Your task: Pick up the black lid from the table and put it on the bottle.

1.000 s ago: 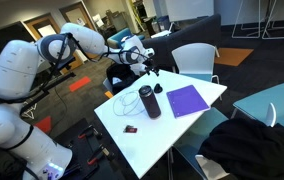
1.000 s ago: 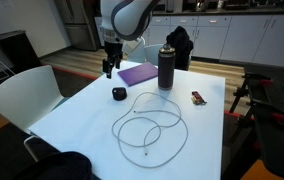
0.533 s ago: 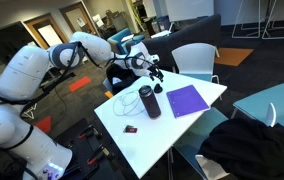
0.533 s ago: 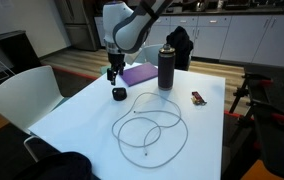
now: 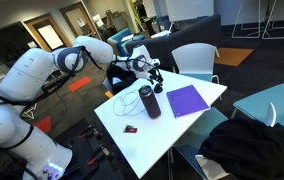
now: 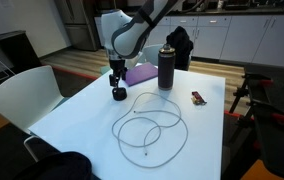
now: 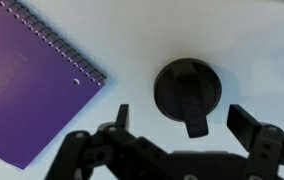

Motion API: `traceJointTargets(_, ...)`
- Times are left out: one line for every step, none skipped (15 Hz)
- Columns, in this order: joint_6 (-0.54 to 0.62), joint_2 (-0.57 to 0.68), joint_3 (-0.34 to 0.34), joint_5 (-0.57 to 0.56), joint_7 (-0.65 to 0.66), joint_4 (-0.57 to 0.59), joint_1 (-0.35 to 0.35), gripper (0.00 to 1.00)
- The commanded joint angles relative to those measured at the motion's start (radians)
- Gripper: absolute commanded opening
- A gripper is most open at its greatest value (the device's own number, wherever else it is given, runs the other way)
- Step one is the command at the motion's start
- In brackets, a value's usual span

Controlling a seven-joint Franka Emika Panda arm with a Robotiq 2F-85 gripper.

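My gripper needs to go lower before it closes on the black lid [image 5: 158, 88] [image 7: 187, 90], because my fingers stop above the lid in an exterior view.
The black lid [image 7: 187, 90] is a small round cap lying on the white table, with a tab pointing toward the gripper. In an exterior view the lid [image 6: 119, 94] sits left of the bottle [image 6: 166, 68], a dark upright flask that also shows in an exterior view [image 5: 149, 101]. My gripper [image 7: 182, 125] is open and hangs just above the lid, one finger on each side, not touching it. The gripper also shows in both exterior views [image 6: 116, 80] [image 5: 154, 74].
A purple spiral notebook [image 7: 27, 85] [image 6: 139, 73] lies close beside the lid. A looped cable [image 6: 150, 130] lies in the table's middle. A small red piece with metal bits lies near the right edge of the table in exterior view 2. A white chair [image 6: 22, 95] stands beside the table.
The gripper has come down and moved over the lid. The lid, bottle and notebook have not moved.
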Motion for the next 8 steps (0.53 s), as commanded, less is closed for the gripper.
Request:
traceJointTargets(-0.063, 0.032, 0.0, 0.005, 0.0, 0.062, 0.009, 1.0)
traceJointTargets(-0.067, 0.037, 0.001, 0.005, -0.001, 0.068, 0.011, 1.0)
traceJointTargets(-0.07, 0.043, 0.001, 0.005, 0.0, 0.074, 0.013, 1.0)
traceJointTargets(-0.07, 0.049, 0.001, 0.004, 0.002, 0.081, 0.015, 1.0)
traceJointTargets(-0.069, 0.056, -0.002, 0.003, 0.006, 0.089, 0.018, 1.0)
traceJointTargets(-0.068, 0.063, -0.002, 0.003, 0.007, 0.096, 0.02, 1.0)
traceJointTargets(-0.067, 0.069, -0.004, 0.002, 0.009, 0.104, 0.023, 1.0)
traceJointTargets(-0.066, 0.076, -0.005, 0.001, 0.01, 0.11, 0.025, 1.0)
